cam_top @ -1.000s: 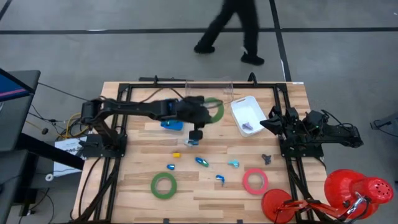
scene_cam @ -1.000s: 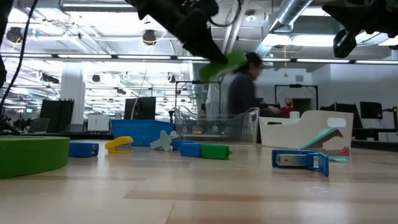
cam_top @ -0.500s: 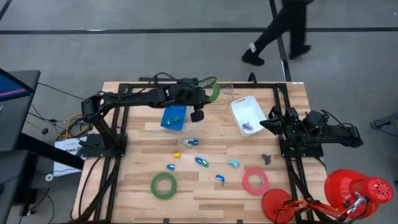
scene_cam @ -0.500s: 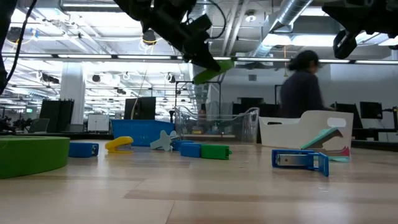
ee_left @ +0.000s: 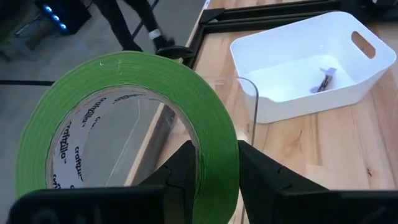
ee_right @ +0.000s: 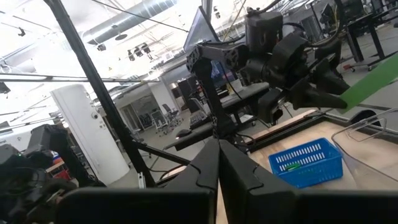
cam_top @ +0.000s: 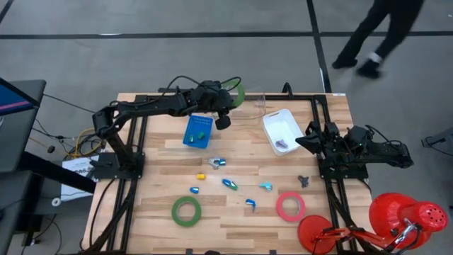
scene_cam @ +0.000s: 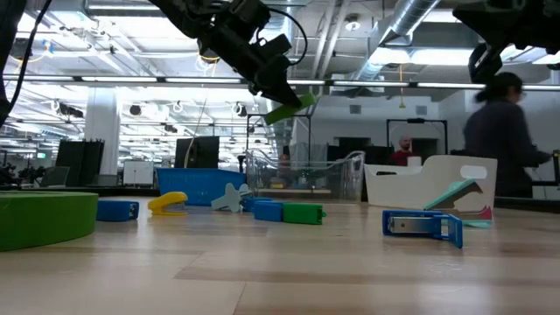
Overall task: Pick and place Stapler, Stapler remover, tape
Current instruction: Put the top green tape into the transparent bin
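Observation:
The green tape roll hangs tilted above the clear bin's far rim, so my left gripper should keep hold of the tape roll for now. It needs to lower about 8 cm first, then let go of the roll.
My left gripper (cam_top: 231,99) is shut on a green tape roll (ee_left: 124,118), held in the air by the table's far edge, beside a clear bin (cam_top: 256,103). A second green tape roll (cam_top: 186,210) and a pinkish-red one (cam_top: 290,205) lie flat near the table's front. Several small coloured staplers and removers (cam_top: 230,183) lie scattered mid-table; the low view shows a blue stapler (scene_cam: 423,226). My right gripper (cam_top: 306,140) waits shut at the table's right side, holding nothing. My left gripper grips the green roll's wall (ee_left: 219,163): one finger (ee_left: 181,177) is inside the roll's hollow centre and the other (ee_left: 264,180) is outside. The fingers slant down toward the far edge. The roll is lifted clear and tilted (scene_cam: 289,108).
A white bin (cam_top: 281,129) with a small dark item stands right of the clear bin. A blue basket (cam_top: 199,132) sits under the left arm. A red lamp (cam_top: 396,216) is at the near right corner. A person (cam_top: 375,35) walks beyond the table.
My left gripper has swung toward the table's far edge with the green roll still in its hold, from beside the blue basket to the clear bin's edge. The person behind the table has walked to the right.

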Robot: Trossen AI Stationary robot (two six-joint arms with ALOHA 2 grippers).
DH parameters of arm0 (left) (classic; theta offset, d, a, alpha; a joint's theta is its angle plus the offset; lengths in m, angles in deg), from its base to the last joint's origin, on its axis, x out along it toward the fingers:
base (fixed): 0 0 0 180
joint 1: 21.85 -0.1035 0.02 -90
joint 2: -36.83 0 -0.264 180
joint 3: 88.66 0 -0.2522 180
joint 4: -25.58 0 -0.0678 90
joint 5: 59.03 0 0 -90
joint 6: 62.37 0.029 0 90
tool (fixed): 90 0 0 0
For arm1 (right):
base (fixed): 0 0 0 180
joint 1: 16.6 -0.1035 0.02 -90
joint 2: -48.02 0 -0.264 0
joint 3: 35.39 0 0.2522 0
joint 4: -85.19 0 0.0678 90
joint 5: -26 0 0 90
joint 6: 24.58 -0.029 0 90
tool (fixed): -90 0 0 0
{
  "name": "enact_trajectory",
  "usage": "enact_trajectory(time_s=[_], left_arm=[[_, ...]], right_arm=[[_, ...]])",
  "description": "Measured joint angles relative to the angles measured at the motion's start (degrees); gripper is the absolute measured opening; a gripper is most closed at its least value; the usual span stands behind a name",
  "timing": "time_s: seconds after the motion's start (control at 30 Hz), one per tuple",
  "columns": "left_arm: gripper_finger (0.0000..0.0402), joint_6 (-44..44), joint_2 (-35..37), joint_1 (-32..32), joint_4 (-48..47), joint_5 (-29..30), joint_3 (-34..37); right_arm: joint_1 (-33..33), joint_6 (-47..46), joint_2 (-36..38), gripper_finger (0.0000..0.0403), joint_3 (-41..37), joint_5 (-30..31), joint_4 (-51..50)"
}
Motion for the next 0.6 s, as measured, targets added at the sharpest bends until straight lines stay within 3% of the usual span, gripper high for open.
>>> enact_trajectory(time_s=[0.6], left_arm=[[0.0085,-3.0,-9.7,-1.7,1.0,-2.2,0.0]], right_arm=[[0.0,0.0,0.0,0.0001,0.0,0.0,0.0]])
